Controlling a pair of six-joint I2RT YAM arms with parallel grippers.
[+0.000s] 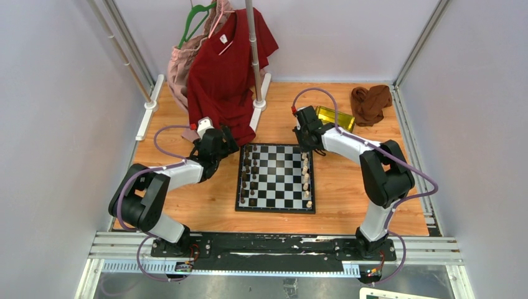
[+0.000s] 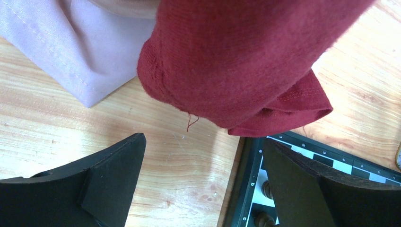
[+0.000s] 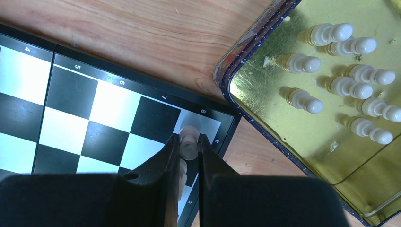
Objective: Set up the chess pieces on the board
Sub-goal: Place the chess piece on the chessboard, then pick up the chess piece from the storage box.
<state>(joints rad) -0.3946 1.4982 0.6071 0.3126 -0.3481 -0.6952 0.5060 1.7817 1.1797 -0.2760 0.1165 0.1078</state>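
Observation:
My right gripper should open: the cream piece's base below my fingers is inside the white corner square's edges and would stay.
The board lies in the middle of the wooden table. Dark chess pieces line its left side and cream ones its right side. My right gripper is shut on a cream piece, holding it over the far-right corner square of the board; another cream piece stands just in front of it. My left gripper hangs open over bare wood beside the board's far-left corner, with nothing between its fingers. Two dark pieces show by its right finger.
An open gold tin holding several cream pawns sits just beyond the board's far-right corner. A red shirt and a pink garment hang from a rack pole, low over my left gripper. A brown cloth lies at the back right.

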